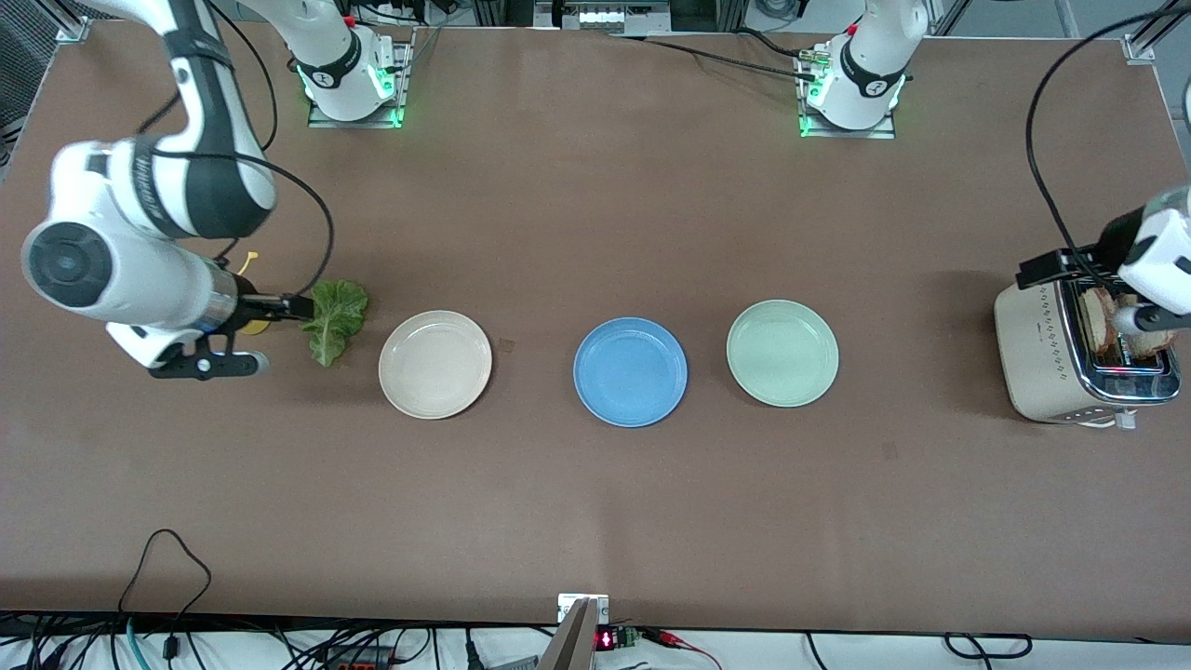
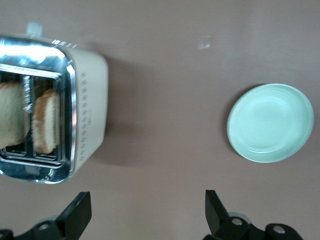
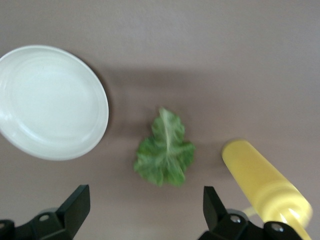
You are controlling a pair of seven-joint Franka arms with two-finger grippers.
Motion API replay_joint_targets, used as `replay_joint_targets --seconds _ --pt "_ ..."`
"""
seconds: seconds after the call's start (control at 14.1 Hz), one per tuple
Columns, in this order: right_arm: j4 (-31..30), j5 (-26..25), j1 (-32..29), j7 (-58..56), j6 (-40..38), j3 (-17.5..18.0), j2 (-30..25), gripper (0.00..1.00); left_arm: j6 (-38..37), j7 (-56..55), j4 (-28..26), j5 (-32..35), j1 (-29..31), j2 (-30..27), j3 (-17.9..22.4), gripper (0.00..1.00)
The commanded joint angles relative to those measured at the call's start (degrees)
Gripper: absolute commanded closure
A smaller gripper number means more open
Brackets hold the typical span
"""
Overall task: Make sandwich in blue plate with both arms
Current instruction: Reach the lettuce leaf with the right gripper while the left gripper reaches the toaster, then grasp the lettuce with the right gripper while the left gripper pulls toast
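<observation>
I need to grab the bread slice by its top edge jutting from the slot (image 1: 1097, 317) with my left gripper next. This will start the sandwich on the blue plate (image 1: 630, 372).
The blue plate (image 1: 630, 372) lies empty mid-table, between a cream-white plate (image 1: 434, 364) and a pale green plate (image 1: 782, 353). A green lettuce leaf (image 1: 335, 319) lies on the table beside the cream plate, toward the right arm's end; it also shows in the right wrist view (image 3: 165, 150). My right gripper (image 1: 279, 305) (image 3: 145, 210) is open and empty, well above the table near the leaf. Two bread slices (image 1: 1105, 318) (image 2: 45, 120) stand in a toaster's slots. My left gripper (image 1: 1152, 321) (image 2: 147, 212) is open and empty over the toaster.
The cream toaster (image 1: 1051, 358) (image 2: 87, 110) stands at the left arm's end of the table. A yellow squeeze bottle (image 3: 262, 182) lies beside the lettuce, mostly hidden under the right arm in the front view. The right wrist view shows the cream plate (image 3: 50, 102), the left wrist view the green plate (image 2: 270, 122).
</observation>
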Motion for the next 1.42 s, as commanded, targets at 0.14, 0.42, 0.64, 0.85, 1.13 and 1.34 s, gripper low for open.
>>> replay_joint_targets --seconds 0.14,0.42,0.64,0.85,1.13,1.34 --pt "-13.1 -0.2 0.3 0.9 17.1 -0.3 -0.8 0.0 -0.1 2.5 2.6 1.0 6.2 6.8 -0.2 0.0" --pt "-19.0 -0.2 -0.8 -2.7 26.1 -0.4 -0.2 0.0 0.2 15.1 5.4 3.4 9.3 12.1 -0.2 0.0" --pt "-22.0 -0.2 -2.1 -4.4 30.8 -0.4 0.5 0.0 0.2 20.3 6.2 2.9 11.3 14.5 -0.2 0.0" --pt "-23.1 -0.2 -3.3 -4.5 34.0 -0.4 2.7 0.0 3.1 20.4 6.0 3.1 12.1 15.1 -0.2 0.0" --pt "-22.7 0.0 -3.4 -4.5 35.7 -0.4 5.6 0.0 2.8 20.7 5.4 3.1 12.7 15.7 -0.2 0.18" --pt "-22.4 0.0 -3.4 -4.5 36.9 -0.4 6.7 0.07 2.6 20.7 5.4 3.2 13.3 16.8 -0.2 0.26"
